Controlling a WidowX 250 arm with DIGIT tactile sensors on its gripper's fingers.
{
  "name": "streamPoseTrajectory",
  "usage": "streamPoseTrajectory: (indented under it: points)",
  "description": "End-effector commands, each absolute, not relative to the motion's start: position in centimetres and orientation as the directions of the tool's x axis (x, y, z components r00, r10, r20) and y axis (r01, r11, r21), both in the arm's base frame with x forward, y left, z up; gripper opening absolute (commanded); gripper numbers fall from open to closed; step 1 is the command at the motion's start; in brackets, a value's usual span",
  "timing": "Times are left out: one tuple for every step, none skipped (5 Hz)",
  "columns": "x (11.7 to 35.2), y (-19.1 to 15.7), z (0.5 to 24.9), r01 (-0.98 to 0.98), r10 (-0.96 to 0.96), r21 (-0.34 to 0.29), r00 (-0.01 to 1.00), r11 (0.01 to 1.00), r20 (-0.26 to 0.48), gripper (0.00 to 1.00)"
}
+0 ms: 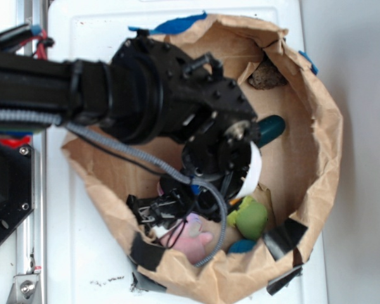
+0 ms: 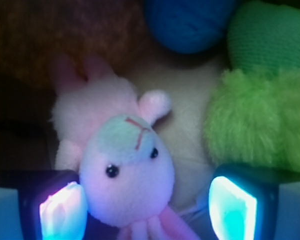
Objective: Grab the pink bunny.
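I should next grab the pink bunny (image 1: pixel 193 237) by its round head.
The pink bunny (image 2: pixel 125 170) lies on its back in the wrist view, head toward the camera, dark eyes and white muzzle showing, ears pointing down out of frame. My gripper (image 2: pixel 147 205) is open and straddles its head. The left pad (image 2: pixel 62 210) touches the head's side, while the right pad (image 2: pixel 232 207) stands apart from it. In the exterior view the bunny (image 1: pixel 193 237) shows only partly beneath the black gripper (image 1: pixel 171 225), low in the paper bag.
A fuzzy yellow-green plush (image 2: pixel 255 120) (image 1: pixel 250 217) lies just right of the bunny, with a green knitted piece (image 2: pixel 270 40) and a blue ball (image 2: pixel 190 22) beyond. The brown paper bag (image 1: pixel 316 126) walls everything in. A teal object (image 1: pixel 270 128) and a brown lump (image 1: pixel 267 76) lie farther back.
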State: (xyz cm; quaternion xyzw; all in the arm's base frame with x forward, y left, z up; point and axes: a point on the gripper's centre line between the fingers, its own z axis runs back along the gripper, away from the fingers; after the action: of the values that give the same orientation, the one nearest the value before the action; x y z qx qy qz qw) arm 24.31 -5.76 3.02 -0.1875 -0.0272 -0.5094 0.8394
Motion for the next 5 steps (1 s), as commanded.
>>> streamPoseTrajectory:
  points:
    - [20.1,-8.1,3.1,0.918,-0.907,-0.269,0.354,0.290,0.230,0.00]
    - [19.1,-8.4,3.2,0.915,-0.904,-0.274,0.360,0.295,0.231,0.00]
    - [18.1,-8.6,3.7,0.914,-0.899,-0.253,0.376,0.318,0.226,0.00]
    - [17.9,-8.3,4.4,0.892,-0.870,-0.231,0.438,0.389,0.228,0.00]
    - [19.7,-5.8,6.3,0.771,-0.740,-0.205,0.637,0.603,0.218,0.00]
